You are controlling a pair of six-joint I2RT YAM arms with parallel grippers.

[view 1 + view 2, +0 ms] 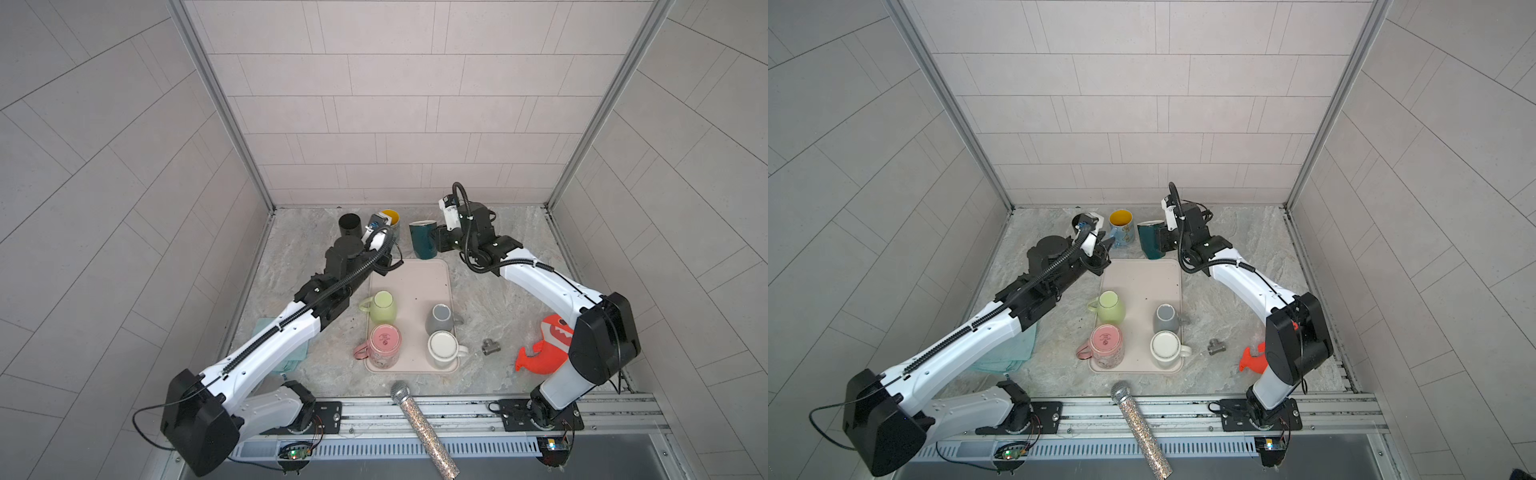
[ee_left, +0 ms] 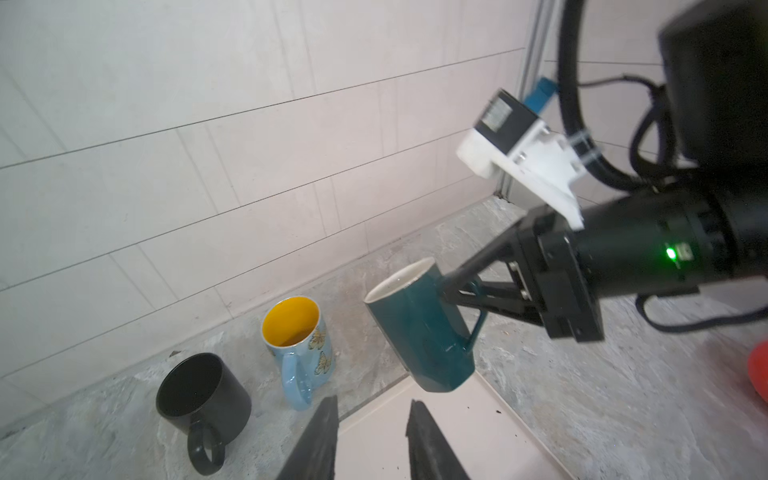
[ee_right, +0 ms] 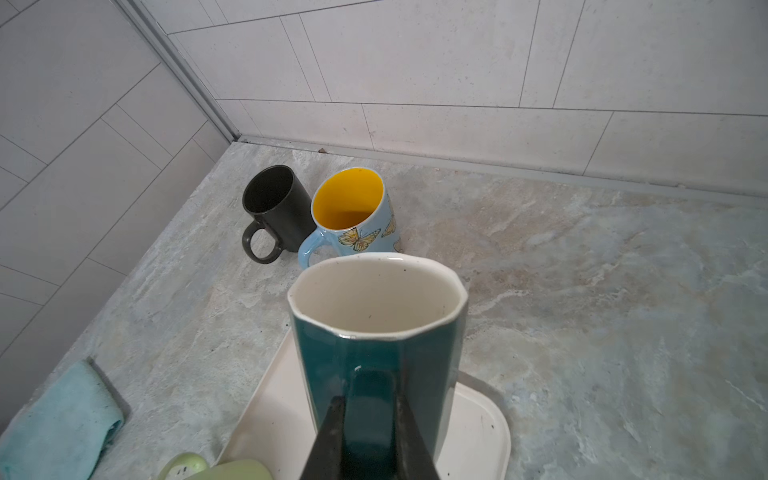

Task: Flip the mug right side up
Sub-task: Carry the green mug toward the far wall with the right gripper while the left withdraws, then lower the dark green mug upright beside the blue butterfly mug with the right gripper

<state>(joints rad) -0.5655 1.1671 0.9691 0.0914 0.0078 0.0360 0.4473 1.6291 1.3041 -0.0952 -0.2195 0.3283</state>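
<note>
Its tilted base [image 1: 425, 255] hangs over the tray's edge, so my right gripper should lower the dark teal mug about 12 cm first and let go only once it stands upright on the stone tabletop.
A dark teal mug [image 1: 423, 241] [image 1: 1150, 240] stands mouth up, slightly tilted, over the far edge of the pale pink tray [image 1: 409, 274]. My right gripper [image 3: 368, 399] [image 1: 438, 239] is shut on its handle, one finger on each side. In the left wrist view the teal mug [image 2: 419, 332] hangs from the right gripper [image 2: 446, 291]. Whether its base touches the tray I cannot tell. My left gripper [image 2: 372, 401] [image 1: 1106, 245] is open and empty, high above the tray, well away from the blue butterfly mug [image 2: 299, 336].
A black mug [image 1: 349, 226] and the blue mug [image 1: 1121, 228] stand upright at the back. On the tray sit green [image 1: 382, 306], pink [image 1: 384, 343], grey [image 1: 440, 318] and white [image 1: 442, 349] mugs. Around it lie a microphone [image 1: 419, 424], orange toy [image 1: 544, 345], metal fitting [image 1: 490, 347] and teal cloth [image 1: 1013, 349].
</note>
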